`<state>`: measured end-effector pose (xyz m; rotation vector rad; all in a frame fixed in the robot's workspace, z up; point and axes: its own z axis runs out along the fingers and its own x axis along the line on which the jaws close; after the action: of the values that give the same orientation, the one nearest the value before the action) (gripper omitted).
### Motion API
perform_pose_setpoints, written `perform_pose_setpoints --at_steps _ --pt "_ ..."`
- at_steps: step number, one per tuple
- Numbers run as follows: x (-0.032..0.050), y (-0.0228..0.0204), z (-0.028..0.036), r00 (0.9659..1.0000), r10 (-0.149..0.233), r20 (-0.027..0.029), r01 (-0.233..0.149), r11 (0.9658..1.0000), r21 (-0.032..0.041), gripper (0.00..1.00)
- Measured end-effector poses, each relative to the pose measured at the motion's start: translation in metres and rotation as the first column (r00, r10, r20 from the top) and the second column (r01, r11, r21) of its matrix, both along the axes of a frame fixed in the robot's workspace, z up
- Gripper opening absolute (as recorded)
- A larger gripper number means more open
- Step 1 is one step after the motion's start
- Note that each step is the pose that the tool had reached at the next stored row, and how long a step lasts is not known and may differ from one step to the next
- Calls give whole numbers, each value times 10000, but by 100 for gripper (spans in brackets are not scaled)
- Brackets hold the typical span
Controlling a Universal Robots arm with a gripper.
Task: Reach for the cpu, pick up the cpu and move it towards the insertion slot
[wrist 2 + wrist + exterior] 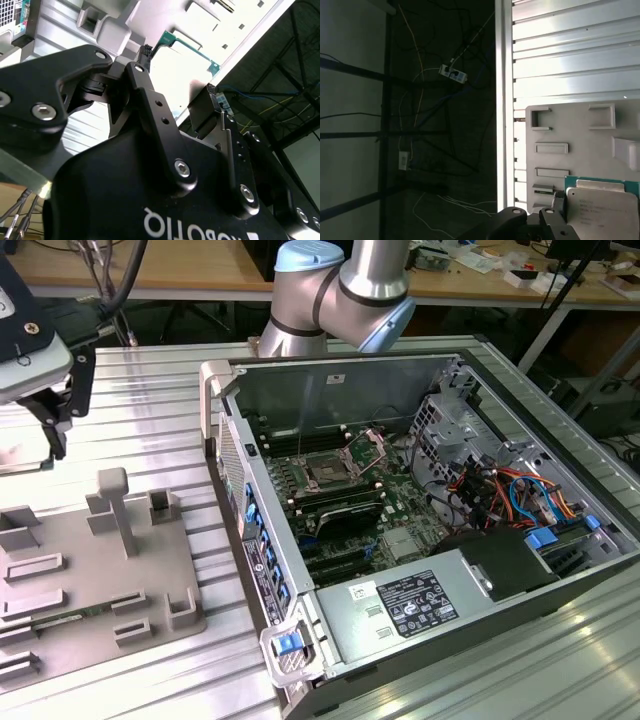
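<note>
My gripper already holds the cpu by its side edges, which keeps its silvery top free on the way to the insertion slot (328,472).
The cpu (602,210) is a flat square chip with a silvery top and a green rim, held above the grey tray (580,125). In the second wrist view the cpu (187,57) is gripped between my two black fingers. My gripper (177,70) is closed on the cpu and holds it. In the exterior view my gripper (55,430) hangs at the far left, above the tray (90,580). The insertion slot (328,472) is a square socket with a dark centre and a raised metal frame, on the motherboard inside the open computer case.
The computer case (400,610) lies on its side at the exterior view's right, its wall (230,470) rising between tray and motherboard. The tray carries upright posts (115,505) and blocks (185,612). The ribbed metal table (570,55) ends at an edge with cables beyond.
</note>
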<state>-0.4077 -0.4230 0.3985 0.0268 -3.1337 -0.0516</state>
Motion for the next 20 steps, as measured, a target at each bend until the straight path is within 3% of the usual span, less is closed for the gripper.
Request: perform_pose_setpoints --at_steps 20 --pt "185 0 0 10000 -1 0 1 10000 0 55"
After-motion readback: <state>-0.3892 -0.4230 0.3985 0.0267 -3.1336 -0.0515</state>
